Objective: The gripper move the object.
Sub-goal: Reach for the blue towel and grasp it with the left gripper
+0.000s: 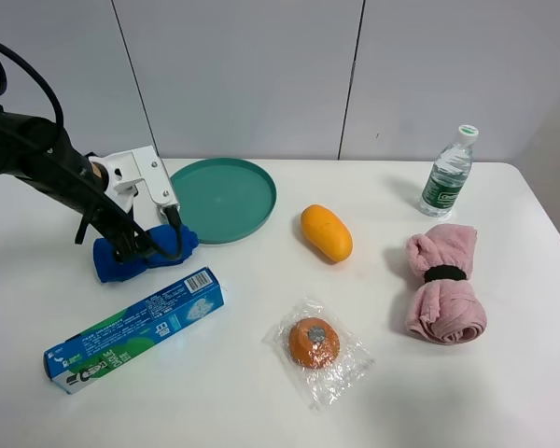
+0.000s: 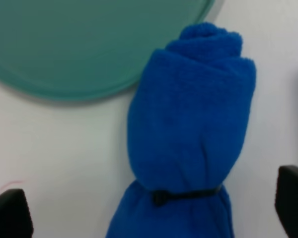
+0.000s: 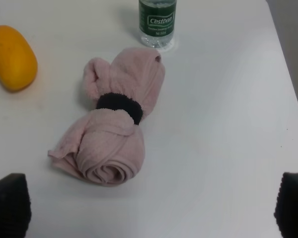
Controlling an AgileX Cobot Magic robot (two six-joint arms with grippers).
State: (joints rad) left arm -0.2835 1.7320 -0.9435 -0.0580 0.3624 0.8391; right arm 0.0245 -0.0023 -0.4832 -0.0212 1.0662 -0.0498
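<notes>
Next, my left gripper grabs the blue rolled cloth by its dark band (image 2: 188,194) and moves it from beside the green plate.
The blue rolled cloth (image 1: 140,255), cinched by a dark band, lies on the white table just left of the green plate (image 1: 224,198). My left gripper (image 1: 151,241) hangs low over it. In the left wrist view the cloth (image 2: 188,129) fills the middle and the band (image 2: 186,195) shows near the gripper (image 2: 150,208). The black fingertips (image 2: 9,214) stand wide apart on either side of the cloth, clear of it. My right gripper (image 3: 149,210) is open and empty above the table near the pink towel (image 3: 114,119). It is out of the exterior view.
A toothpaste box (image 1: 135,329) lies in front of the cloth. A mango (image 1: 326,232), a wrapped orange item (image 1: 315,343), a pink rolled towel (image 1: 442,283) and a water bottle (image 1: 447,174) lie to the right. The plate rim (image 2: 64,91) is close beside the cloth.
</notes>
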